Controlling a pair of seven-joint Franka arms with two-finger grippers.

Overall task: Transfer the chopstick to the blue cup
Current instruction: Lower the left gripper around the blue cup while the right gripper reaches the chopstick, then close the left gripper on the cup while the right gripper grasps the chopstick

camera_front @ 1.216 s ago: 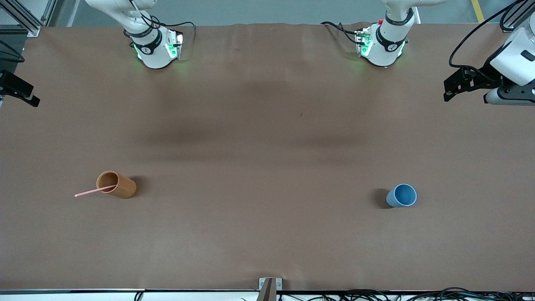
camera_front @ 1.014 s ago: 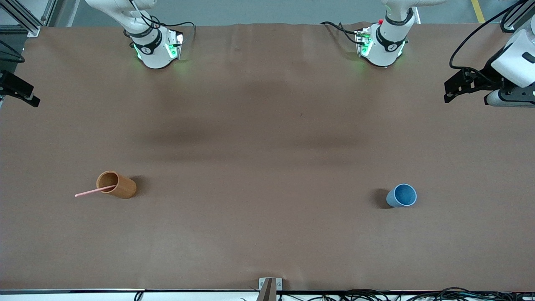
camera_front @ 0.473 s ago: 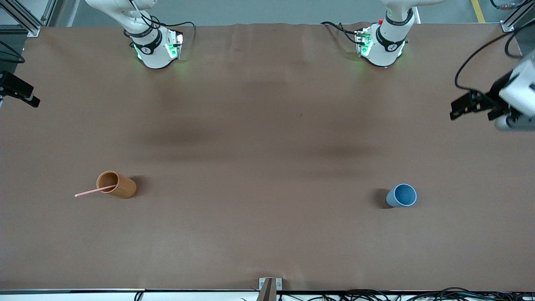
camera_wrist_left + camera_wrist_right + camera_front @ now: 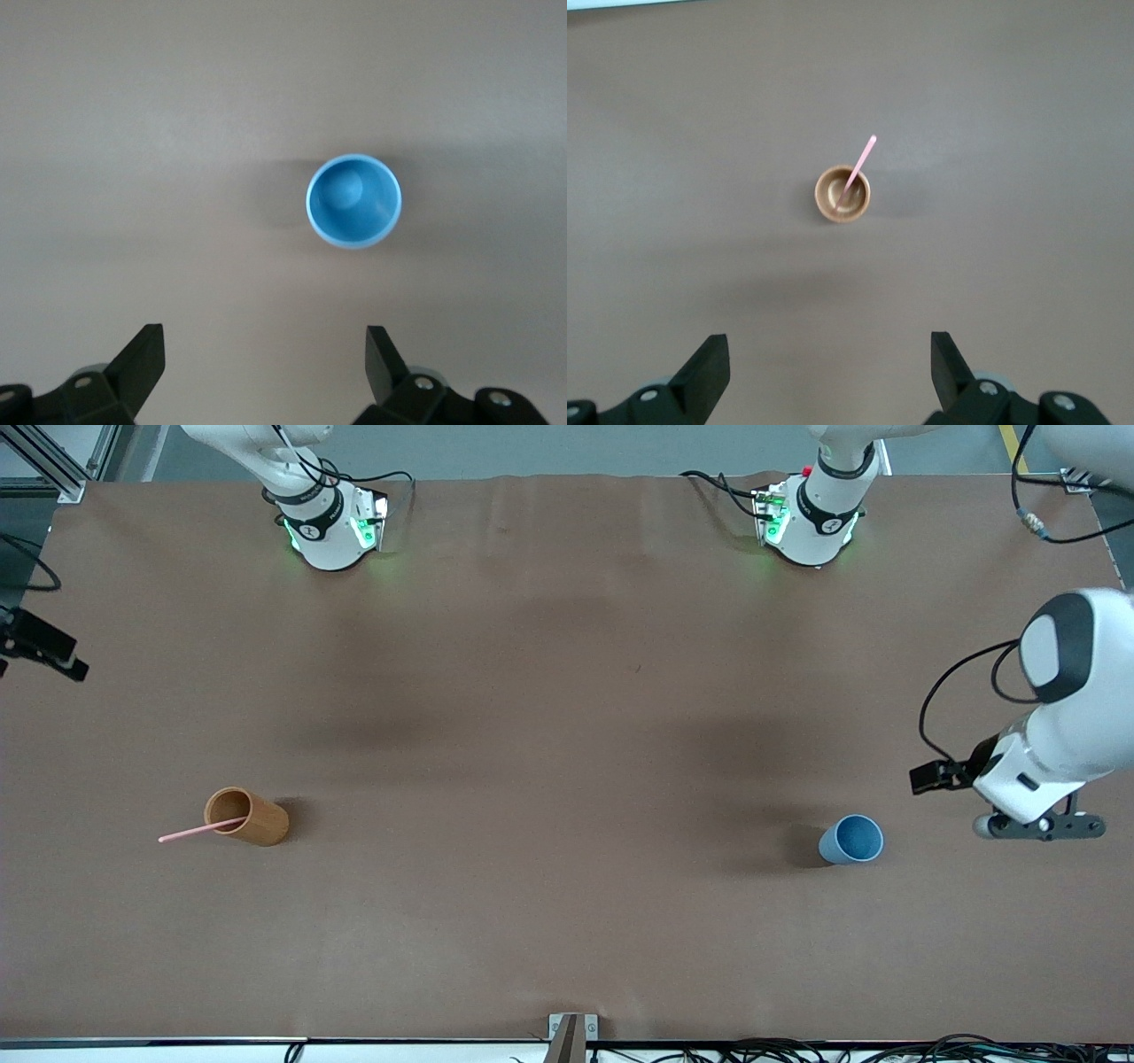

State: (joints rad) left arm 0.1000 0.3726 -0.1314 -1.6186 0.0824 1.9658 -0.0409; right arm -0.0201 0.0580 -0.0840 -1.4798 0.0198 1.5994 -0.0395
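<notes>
The chopstick needs to go to the blue cup, so my right gripper should grab the pink chopstick's protruding upper end next.
The blue cup stands upright and empty toward the left arm's end of the table; it also shows in the left wrist view. The pink chopstick leans in the orange-brown cup toward the right arm's end, and both show in the right wrist view, the chopstick and the cup. My left gripper is open and empty, high over the table beside the blue cup. My right gripper is open and empty, high over the table near the orange-brown cup.
Both arm bases stand along the table's edge farthest from the front camera. A black part of the right arm's hand shows at the table's end. A metal bracket and cables lie along the nearest edge.
The left arm's hand has swung toward the front camera and now hangs beside the blue cup. The right arm's hand shifted slightly the same way. Cups and chopstick have not moved.
</notes>
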